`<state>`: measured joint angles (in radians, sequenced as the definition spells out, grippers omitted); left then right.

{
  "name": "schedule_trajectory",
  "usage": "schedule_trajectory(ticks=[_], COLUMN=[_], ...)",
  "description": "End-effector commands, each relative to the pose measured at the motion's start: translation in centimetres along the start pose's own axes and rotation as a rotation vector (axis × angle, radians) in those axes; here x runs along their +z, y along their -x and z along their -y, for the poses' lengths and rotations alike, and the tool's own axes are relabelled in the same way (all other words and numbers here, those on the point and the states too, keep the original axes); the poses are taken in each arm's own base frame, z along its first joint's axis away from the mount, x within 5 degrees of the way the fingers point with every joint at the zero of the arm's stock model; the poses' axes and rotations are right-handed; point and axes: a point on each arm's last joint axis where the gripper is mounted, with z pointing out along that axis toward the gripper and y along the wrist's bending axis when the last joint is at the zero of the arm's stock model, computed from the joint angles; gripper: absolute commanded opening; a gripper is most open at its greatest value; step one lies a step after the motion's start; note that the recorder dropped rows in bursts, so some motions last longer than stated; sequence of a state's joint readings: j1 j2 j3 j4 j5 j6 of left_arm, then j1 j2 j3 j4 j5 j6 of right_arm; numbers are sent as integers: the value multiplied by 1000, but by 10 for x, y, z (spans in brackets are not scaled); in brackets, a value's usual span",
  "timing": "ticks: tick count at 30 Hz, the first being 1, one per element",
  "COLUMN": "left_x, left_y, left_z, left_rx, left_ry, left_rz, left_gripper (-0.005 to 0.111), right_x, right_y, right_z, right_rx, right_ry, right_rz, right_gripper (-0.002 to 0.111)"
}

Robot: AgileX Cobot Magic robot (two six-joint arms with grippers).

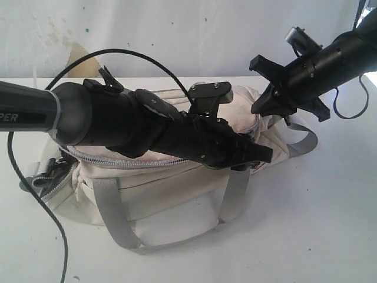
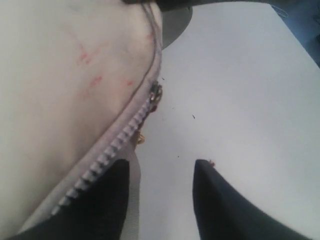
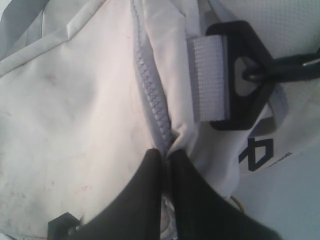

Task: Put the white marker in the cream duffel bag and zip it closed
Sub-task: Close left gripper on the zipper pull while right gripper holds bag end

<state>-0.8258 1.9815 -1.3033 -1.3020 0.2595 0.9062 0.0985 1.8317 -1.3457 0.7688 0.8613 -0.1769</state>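
My left gripper needs to move toward the zipper slider (image 2: 155, 94) before it closes on the slider, because the slider is ahead of both fingers.
The cream duffel bag (image 1: 171, 200) lies on the white table (image 1: 306, 224). Its grey zipper (image 1: 118, 162) runs along the top, under my left arm. My left gripper (image 1: 257, 157) reaches over the bag's right part. In the left wrist view this gripper (image 2: 161, 167) is open with nothing between its fingers, beside the zipper teeth (image 2: 125, 132) and the slider (image 2: 156, 94). My right gripper (image 1: 261, 105) is at the bag's right end. In the right wrist view it (image 3: 166, 154) is shut on a fold of bag fabric at the end of the zipper (image 3: 150, 85). The white marker is out of view.
A grey webbing handle (image 1: 118, 227) hangs down the bag's front. A black buckle (image 3: 245, 75) on grey webbing sits close to my right gripper. A black cable (image 1: 35, 200) trails off the left arm over the table's left side. A stained wall stands behind.
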Motion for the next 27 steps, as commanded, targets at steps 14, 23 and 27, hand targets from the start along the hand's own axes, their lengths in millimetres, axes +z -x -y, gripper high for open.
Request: schedule_trajectory(ticks=[14, 23, 27], left_x=[0, 15, 23], left_y=[11, 4, 2], left_z=[7, -2, -6], left_rx=[20, -36, -28], left_ry=[-32, 8, 15], left_rz=[43, 37, 34], left_gripper=[52, 52, 52], right_x=[-6, -6, -6], right_y=[2, 2, 2], right_z=[-2, -2, -3], right_rx=[5, 6, 9], right_ry=[18, 20, 22], right_rz=[7, 6, 11], right_gripper=[0, 0, 0])
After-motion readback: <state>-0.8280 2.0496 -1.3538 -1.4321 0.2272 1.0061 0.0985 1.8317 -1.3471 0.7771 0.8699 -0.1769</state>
